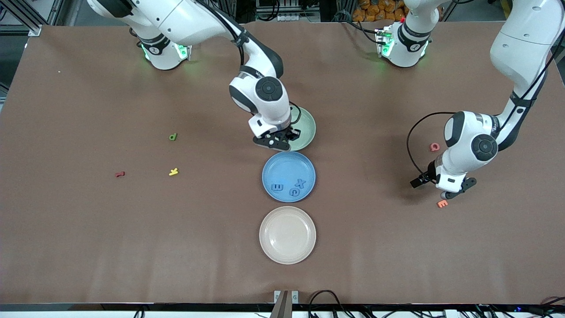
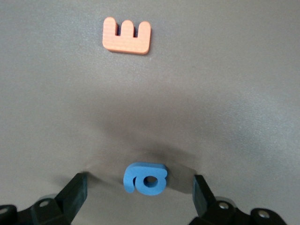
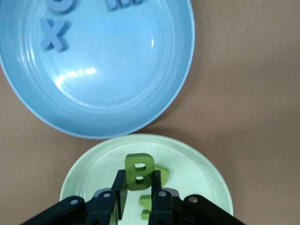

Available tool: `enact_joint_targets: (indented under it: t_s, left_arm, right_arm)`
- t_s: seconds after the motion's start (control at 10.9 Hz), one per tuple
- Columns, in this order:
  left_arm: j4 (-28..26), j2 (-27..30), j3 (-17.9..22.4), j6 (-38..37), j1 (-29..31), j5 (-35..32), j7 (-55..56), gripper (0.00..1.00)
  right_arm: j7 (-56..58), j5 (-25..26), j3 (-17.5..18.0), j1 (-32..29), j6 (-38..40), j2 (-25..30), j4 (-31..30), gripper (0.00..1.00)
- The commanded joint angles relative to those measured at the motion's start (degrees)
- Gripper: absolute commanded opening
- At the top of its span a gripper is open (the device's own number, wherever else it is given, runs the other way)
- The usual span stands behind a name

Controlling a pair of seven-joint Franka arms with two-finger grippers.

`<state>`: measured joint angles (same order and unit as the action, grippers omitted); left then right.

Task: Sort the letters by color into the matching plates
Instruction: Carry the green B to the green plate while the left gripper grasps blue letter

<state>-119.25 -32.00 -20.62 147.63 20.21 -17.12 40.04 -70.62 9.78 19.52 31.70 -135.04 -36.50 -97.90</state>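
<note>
The robot's left gripper will take hold of the blue letter by its round loop around the hole (image 2: 150, 182) next.
My right gripper (image 1: 278, 140) (image 3: 139, 178) is shut on a green letter B (image 3: 138, 169), which it holds upright just over the pale green plate (image 1: 307, 128) (image 3: 199, 176). Two more green letters (image 3: 149, 204) lie in that plate. Three blue letters, among them an X (image 1: 300, 183) (image 3: 52, 33), rest in the blue plate (image 1: 287, 167) (image 3: 117, 93). The cream plate (image 1: 287, 235) holds nothing. Toward its own end of the table, my left gripper (image 1: 451, 193) (image 2: 140, 199) stands open and low. A blue letter (image 2: 145, 178) lies between its fingers (image 2: 75, 197), touching neither. An orange letter E (image 1: 442, 203) (image 2: 126, 36) lies close by.
A pink-red letter (image 1: 435, 147) lies by the left arm. Toward the right arm's end lie a green letter (image 1: 173, 137), a yellow letter (image 1: 173, 172) and a dark red letter (image 1: 119, 174). The three plates stand in a row at mid-table.
</note>
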Motion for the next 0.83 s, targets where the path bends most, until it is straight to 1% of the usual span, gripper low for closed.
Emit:
enact_joint_targets:
  t_s: [0.0, 0.18, 0.28, 0.37, 0.46, 0.74]
  left_arm:
    - [0.8, -0.3, -0.4, 0.5, 2.0, -1.8, -2.0, 0.00]
    - [1.6, -0.2, -0.4, 0.4, 1.9, -1.7, -1.7, 0.00]
    - [1.6, -0.2, -0.4, 0.3, 1.8, -1.7, -1.6, 0.00]
    - [1.7, -0.1, -0.4, 0.3, 1.6, -1.7, -1.6, 0.00]
    - [1.7, 0.0, -0.4, 0.3, 1.5, -1.7, -1.6, 0.00]
    - [2.2, 0.2, -0.6, -0.1, 1.5, -1.7, -1.5, 0.00]
  right_arm:
    - [-6.1, 3.5, 0.9, 2.4, 0.6, -1.1, 1.5, 0.00]
    - [-7.9, 4.3, 1.0, 3.7, 0.5, -1.3, 1.5, 0.00]
    - [-8.0, 4.5, 1.0, 4.5, 0.5, -1.3, 1.5, 0.05]
    - [-8.0, 4.5, 1.0, 4.8, 0.5, -1.4, 1.5, 0.25]
    - [-8.0, 4.5, 1.0, 4.8, 0.5, -1.4, 1.6, 0.58]
    - [-8.0, 4.5, 1.0, 4.8, 1.3, -1.1, 1.7, 0.76]
